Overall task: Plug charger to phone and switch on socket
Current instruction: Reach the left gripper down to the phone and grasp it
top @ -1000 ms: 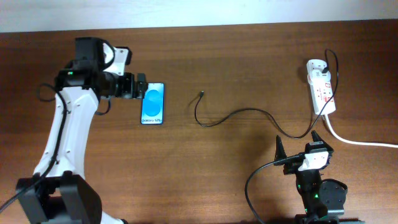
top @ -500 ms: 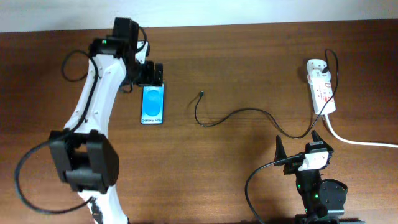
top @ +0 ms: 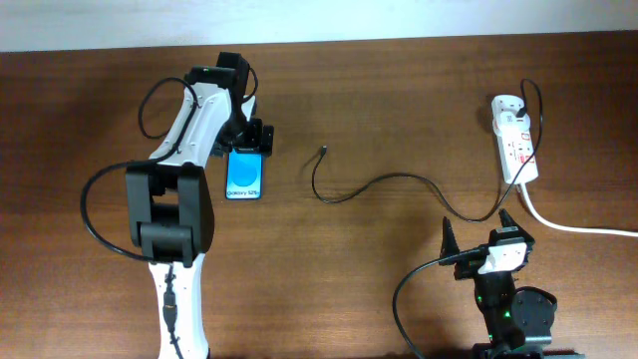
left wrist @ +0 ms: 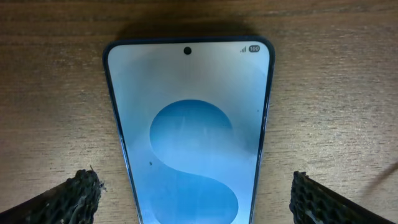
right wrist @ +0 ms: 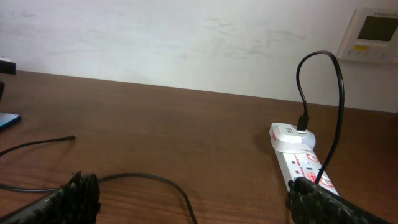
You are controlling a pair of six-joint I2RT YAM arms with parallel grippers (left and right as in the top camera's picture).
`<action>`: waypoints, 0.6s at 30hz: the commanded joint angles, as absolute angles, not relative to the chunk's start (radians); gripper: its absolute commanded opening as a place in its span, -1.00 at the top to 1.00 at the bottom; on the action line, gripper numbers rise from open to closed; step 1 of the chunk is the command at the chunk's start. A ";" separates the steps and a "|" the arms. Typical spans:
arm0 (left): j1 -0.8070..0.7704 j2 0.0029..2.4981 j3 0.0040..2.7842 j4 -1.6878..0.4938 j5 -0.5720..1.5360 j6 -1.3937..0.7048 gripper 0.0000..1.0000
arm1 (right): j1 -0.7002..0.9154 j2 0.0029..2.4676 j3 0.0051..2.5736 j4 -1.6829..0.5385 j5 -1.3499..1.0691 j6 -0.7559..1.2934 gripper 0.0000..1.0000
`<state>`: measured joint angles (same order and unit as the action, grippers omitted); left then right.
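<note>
The left gripper's fingers hang above the phone's long side edges, over the tabletop, so the left gripper will come down before it closes on the phone (top: 245, 178).
The phone (top: 245, 178) lies flat on the table, blue screen up. My left gripper (top: 250, 138) hovers open over its far end. In the left wrist view the phone (left wrist: 189, 124) lies between the two fingers of the left gripper (left wrist: 196, 200), with a gap on each side. The charger cable (top: 399, 180) runs from its loose plug tip (top: 324, 151) to the white adapter (top: 506, 105) on the socket (top: 518, 150). My right gripper (top: 480, 242) is open and empty near the front edge. Its view shows the right gripper (right wrist: 199, 202), the cable (right wrist: 155, 180) and the socket (right wrist: 305, 167).
The thick white cord (top: 573, 227) leaves the socket toward the right edge. A wall runs behind the table's far edge, with a white panel (right wrist: 372, 34) on it. The plug tip lies about a phone's length right of the phone.
My left arm has swung from the phone's left side round to its far end, and the open gripper now straddles the phone. The right arm, cable and phone have not moved.
</note>
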<state>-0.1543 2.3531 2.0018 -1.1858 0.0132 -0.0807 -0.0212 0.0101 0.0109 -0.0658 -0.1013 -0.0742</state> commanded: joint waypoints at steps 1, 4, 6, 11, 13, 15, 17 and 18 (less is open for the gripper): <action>-0.152 2.364 1.977 -1.171 -0.001 -0.097 -0.99 | -0.013 0.003 0.006 -0.071 -0.100 -0.062 -0.97; -0.153 2.364 1.935 -1.140 -0.001 -0.097 -1.00 | -0.013 0.003 0.006 -0.071 -0.100 -0.062 -0.97; -0.152 2.364 1.905 -1.129 -0.009 -0.097 -1.00 | -0.013 0.003 0.006 -0.071 -0.100 -0.062 -0.97; -0.152 2.364 1.882 -1.110 -0.008 -0.097 -1.00 | -0.013 0.003 0.006 -0.071 -0.100 -0.062 -0.97; -0.155 2.364 1.813 -1.081 -0.004 -0.105 -1.00 | -0.013 0.003 0.006 -0.071 -0.100 -0.062 -0.97; -0.155 2.364 1.796 -1.066 -0.003 -0.115 -0.99 | -0.013 0.003 0.006 -0.071 -0.100 -0.062 -0.97; -0.155 2.364 1.784 -1.056 0.015 -0.120 -0.89 | -0.013 0.003 0.006 -0.071 -0.100 -0.062 -0.97; -0.155 2.364 1.784 -1.056 0.024 -0.121 -0.86 | -0.013 0.003 0.006 -0.071 -0.100 -0.062 -0.97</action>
